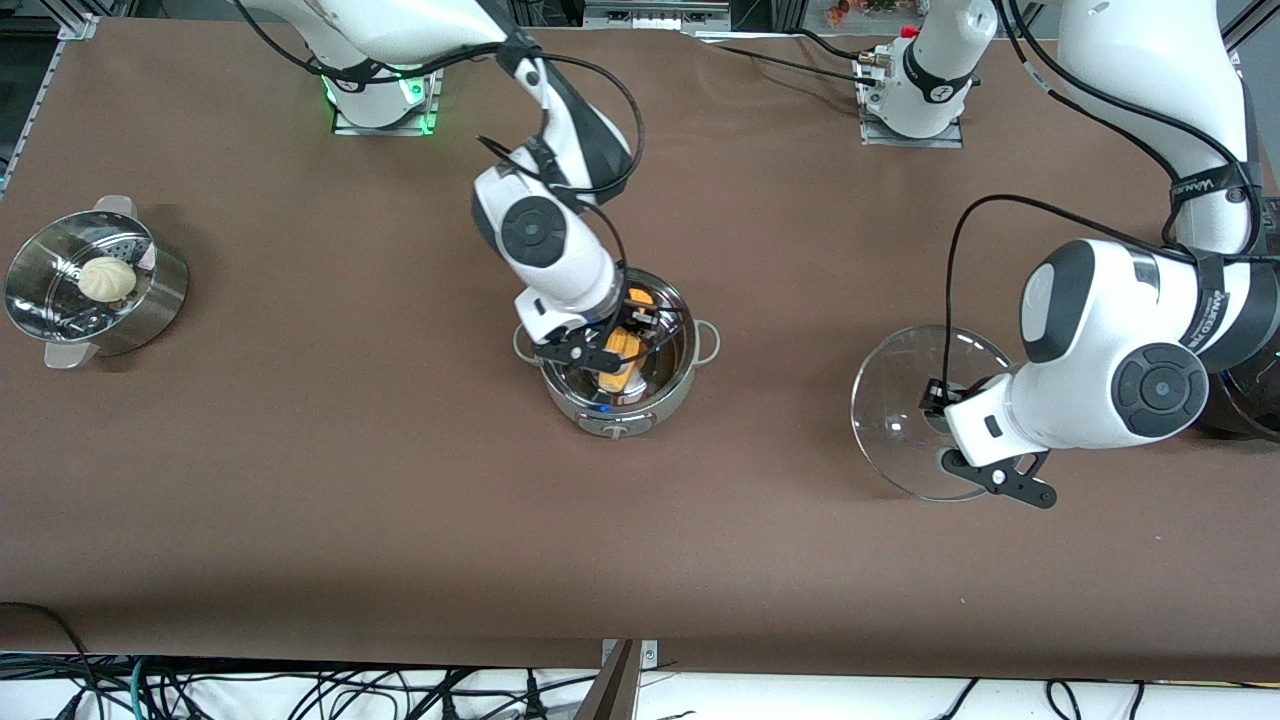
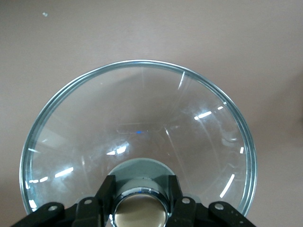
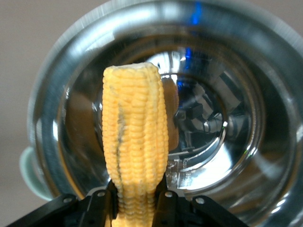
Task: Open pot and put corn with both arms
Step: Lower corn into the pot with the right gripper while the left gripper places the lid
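Observation:
My left gripper keeps holding the glass lid (image 1: 895, 410) now, since the lid's lower edge is above the table and the lid would drop if released. I should lower it about 14 cm first, then let go.
The shiny steel pot (image 1: 672, 372) stands open in the middle of the table, its knob facing the front camera. My right gripper (image 1: 612, 352) is down inside it, shut on the yellow corn cob (image 1: 622, 358). In the right wrist view the corn (image 3: 135, 142) sticks out from between the fingers (image 3: 102, 203) over the pot's mirror-like bottom (image 3: 213, 118). My left gripper (image 1: 950, 415) is shut on the tan knob (image 2: 140, 210) of the glass lid (image 1: 895, 410), which it holds over the table toward the left arm's end. The lid (image 2: 142, 123) fills the left wrist view.
A steel steamer basket (image 1: 160, 300) with a white bun (image 1: 106, 278) stands at the right arm's end of the table. A large black cooker (image 1: 1245, 405) shows partly under the left arm. Cables hang below the table's front edge.

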Action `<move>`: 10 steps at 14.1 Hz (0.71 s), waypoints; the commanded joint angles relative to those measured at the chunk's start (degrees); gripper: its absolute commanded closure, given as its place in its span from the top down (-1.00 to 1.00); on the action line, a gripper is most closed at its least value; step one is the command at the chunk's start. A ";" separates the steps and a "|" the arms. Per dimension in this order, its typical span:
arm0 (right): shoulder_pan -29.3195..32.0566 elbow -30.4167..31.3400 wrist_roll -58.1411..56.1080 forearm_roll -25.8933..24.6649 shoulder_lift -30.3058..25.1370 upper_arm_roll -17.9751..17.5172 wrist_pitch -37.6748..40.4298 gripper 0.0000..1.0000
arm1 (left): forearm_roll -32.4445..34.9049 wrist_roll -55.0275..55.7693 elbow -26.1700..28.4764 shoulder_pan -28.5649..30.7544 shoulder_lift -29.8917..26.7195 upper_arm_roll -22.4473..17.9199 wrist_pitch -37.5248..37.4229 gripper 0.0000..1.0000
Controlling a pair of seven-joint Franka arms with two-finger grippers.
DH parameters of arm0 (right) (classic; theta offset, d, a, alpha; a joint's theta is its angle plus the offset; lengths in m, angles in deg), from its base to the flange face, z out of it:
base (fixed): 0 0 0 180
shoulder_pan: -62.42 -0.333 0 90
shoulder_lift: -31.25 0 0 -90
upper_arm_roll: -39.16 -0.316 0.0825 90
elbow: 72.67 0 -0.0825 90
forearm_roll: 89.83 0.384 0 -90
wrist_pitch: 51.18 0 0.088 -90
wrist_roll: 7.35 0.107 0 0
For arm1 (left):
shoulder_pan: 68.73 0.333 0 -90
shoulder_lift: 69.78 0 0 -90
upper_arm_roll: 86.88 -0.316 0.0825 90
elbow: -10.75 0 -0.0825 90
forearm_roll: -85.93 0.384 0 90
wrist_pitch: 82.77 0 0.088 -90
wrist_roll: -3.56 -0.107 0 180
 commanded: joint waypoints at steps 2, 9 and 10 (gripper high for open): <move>-1.05 0.98 0.89 -4.13 1.23 0.62 -0.20 -0.67 | 1.39 -0.87 18.99 0.71 -9.83 1.22 11.69 -0.41; -0.44 0.54 1.06 -6.43 1.50 0.70 -0.73 1.00 | 1.48 -3.40 39.49 3.52 -15.29 1.22 31.11 -0.33; -0.44 0.36 0.71 -6.43 1.24 0.70 -0.73 1.00 | 1.48 -4.29 41.08 4.31 -15.21 1.22 33.40 -0.32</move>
